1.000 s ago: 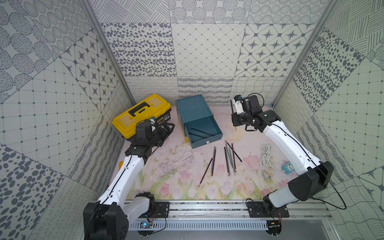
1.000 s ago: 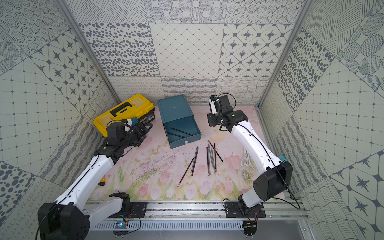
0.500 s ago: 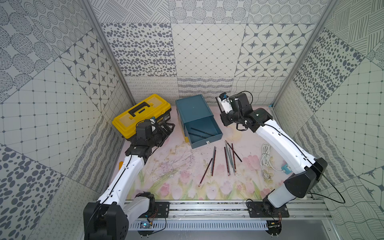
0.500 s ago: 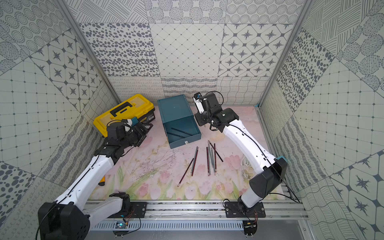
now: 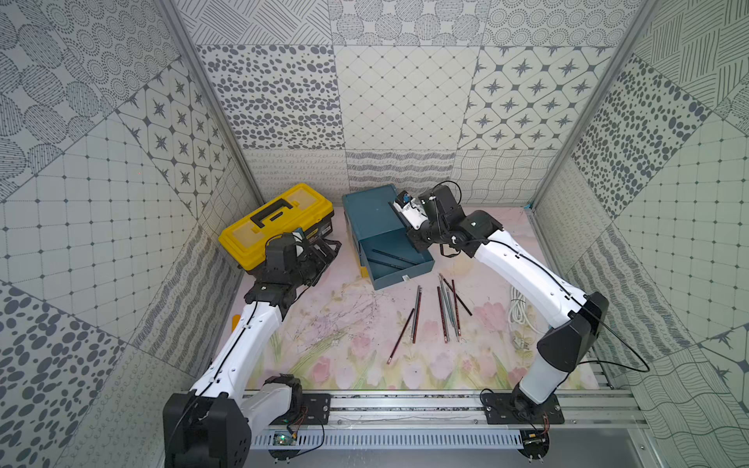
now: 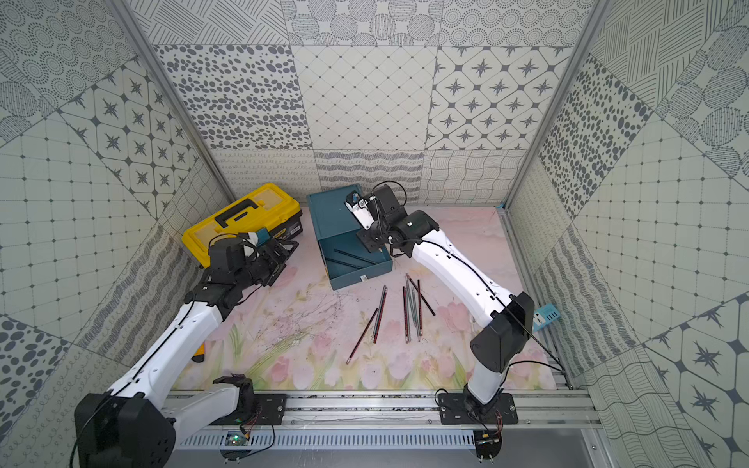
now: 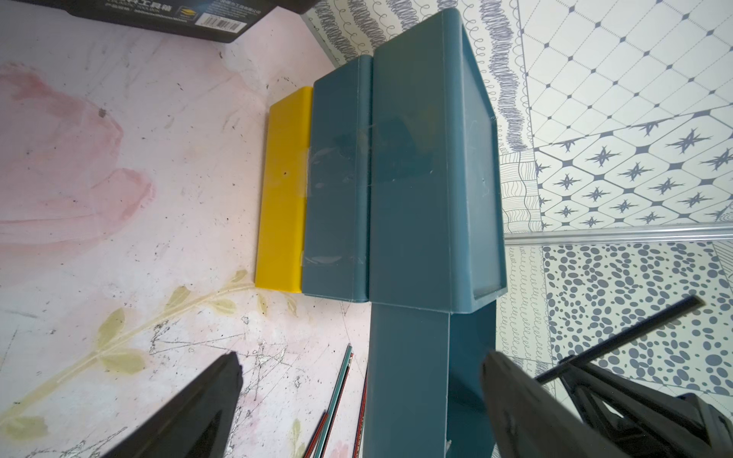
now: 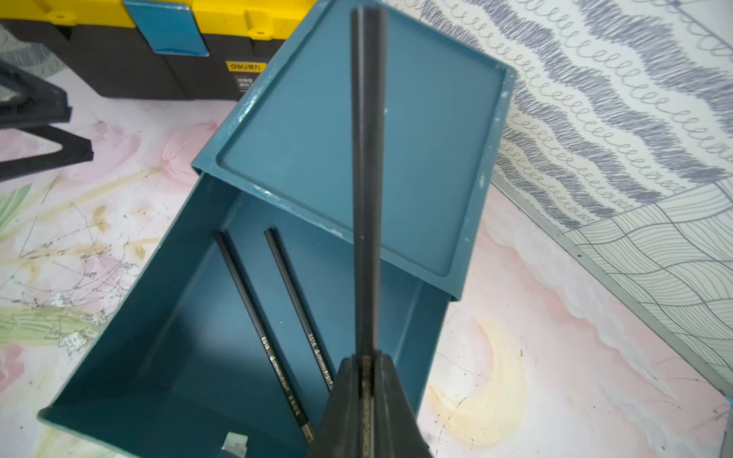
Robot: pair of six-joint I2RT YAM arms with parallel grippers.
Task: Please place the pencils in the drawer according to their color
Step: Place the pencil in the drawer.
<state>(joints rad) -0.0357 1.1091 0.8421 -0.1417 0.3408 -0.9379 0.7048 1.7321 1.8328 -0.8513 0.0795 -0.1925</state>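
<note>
The pencil needs to move about 7 cm down and about 2 cm back toward my base next, before my right gripper opens: its far half reaches over the cabinet's top, past the open drawer, so opening now would catch it there.
The teal drawer [image 5: 371, 216] cabinet stands at the back of the mat with its top drawer [image 5: 399, 265] pulled out. Two black pencils [image 8: 258, 317] lie inside it. My right gripper [image 8: 367, 359] is shut on another black pencil [image 8: 365, 198], held above the cabinet's right side and reaching across its top. Several more pencils [image 5: 444, 312], red-striped and grey-teal, lie on the mat in front of the drawer. My left gripper [image 5: 324, 253] is open and holds nothing, left of the cabinet. From it I see the yellow lowest drawer [image 7: 283, 190] pushed in.
A yellow-lidded black toolbox [image 5: 275, 223] sits close behind my left gripper. A coiled white cable [image 5: 521, 312] lies at the mat's right edge, near a small blue box [image 6: 547, 314]. Patterned walls close in on three sides.
My right gripper has carried the black pencil leftward, from right of the cabinet to above its right side by the open drawer. The left arm has not moved.
</note>
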